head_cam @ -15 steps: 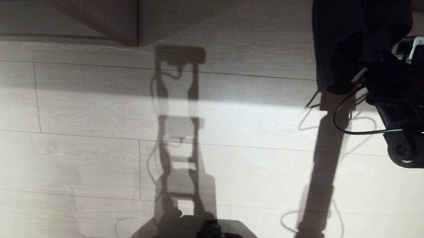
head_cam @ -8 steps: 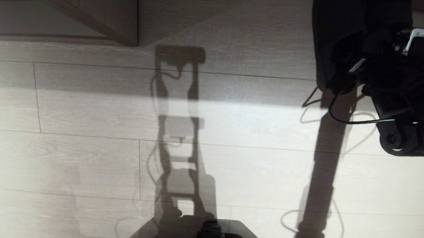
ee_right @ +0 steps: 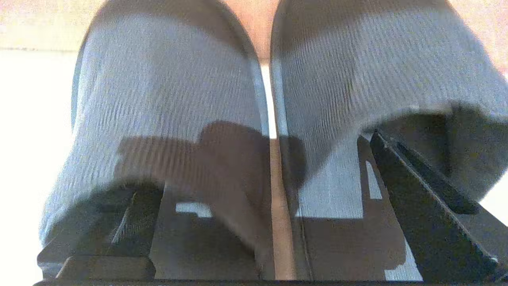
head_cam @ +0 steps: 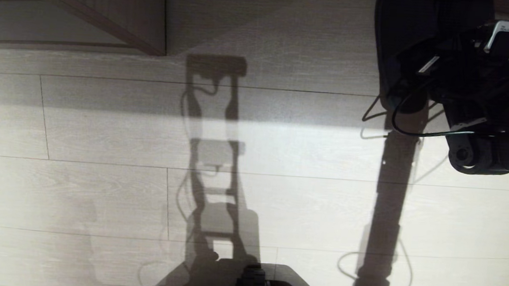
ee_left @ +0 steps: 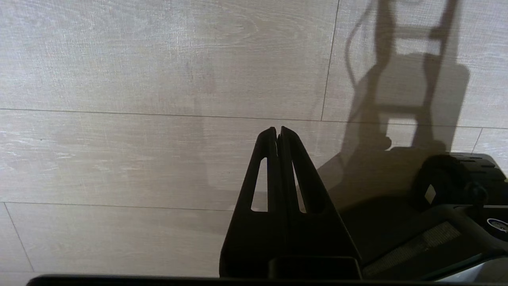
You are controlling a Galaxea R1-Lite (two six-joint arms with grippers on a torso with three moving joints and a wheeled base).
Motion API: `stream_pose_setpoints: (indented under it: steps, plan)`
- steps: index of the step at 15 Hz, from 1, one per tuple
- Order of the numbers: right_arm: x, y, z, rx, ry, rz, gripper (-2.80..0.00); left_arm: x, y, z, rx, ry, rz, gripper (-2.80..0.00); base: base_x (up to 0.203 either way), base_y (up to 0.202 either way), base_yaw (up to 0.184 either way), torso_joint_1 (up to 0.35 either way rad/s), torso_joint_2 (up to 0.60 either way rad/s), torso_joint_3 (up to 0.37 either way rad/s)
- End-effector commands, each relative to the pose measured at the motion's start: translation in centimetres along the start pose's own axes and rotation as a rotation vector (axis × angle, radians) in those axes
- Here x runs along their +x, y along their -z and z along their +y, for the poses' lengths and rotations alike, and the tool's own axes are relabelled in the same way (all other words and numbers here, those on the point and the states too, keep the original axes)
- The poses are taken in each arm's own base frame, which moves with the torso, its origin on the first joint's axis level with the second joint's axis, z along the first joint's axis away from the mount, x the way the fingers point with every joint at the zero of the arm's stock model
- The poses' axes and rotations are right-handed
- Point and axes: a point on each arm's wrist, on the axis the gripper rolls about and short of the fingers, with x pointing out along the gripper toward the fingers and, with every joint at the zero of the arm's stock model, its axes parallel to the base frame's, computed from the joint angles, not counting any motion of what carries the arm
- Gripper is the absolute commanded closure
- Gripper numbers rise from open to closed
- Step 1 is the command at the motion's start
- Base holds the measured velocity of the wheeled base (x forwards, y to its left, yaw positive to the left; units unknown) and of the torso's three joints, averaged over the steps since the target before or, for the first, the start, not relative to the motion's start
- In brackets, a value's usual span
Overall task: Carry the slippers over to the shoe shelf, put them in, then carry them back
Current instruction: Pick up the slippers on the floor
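My right gripper grabs the pair of grey slippers by their adjoining inner sides next, so that both travel to the shoe shelf together.
The grey slippers (head_cam: 407, 28) lie side by side on the floor at the far right of the head view. My right arm (head_cam: 475, 81) reaches over their heel ends. The right wrist view shows both slippers (ee_right: 166, 91) from close behind, toe bands ahead. My right gripper (ee_right: 254, 167) is open wide, with one finger (ee_right: 95, 234) at the mouth of one slipper and the other finger (ee_right: 428, 198) at the mouth of the other. Nothing is gripped. The shoe shelf (head_cam: 125, 15) shows only as a wood-grain corner at the far left. My left gripper (ee_left: 278, 129) hangs shut over bare floor.
Pale plank floor (head_cam: 101, 186) spreads in front of me, crossed by my own shadow. My base (head_cam: 254, 284) sits at the near edge. A black cable (head_cam: 406, 125) loops from the right wrist.
My right arm has pushed forward, farther over the slippers, and its elbow has risen in the head view. The slippers lie where they were. The left arm is still.
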Motion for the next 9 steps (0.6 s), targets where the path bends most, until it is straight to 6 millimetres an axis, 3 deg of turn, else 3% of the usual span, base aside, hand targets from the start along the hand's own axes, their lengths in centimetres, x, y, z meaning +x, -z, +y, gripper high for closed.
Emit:
stream_pose_setpoints:
  steps: [1,9]
  plan:
    - [0.5,0.0,0.1,0.001,-0.001,-0.023,-2.80,0.0,0.0,0.0,-0.001,0.000,0.000,0.00,0.000,0.000,0.000,0.000,0.00,0.000]
    - [1.7,0.4,0.3,0.004,-0.003,-0.071,-2.80,0.0,0.0,0.0,-0.001,0.000,0.000,0.00,0.000,0.000,0.000,0.000,0.00,0.000]
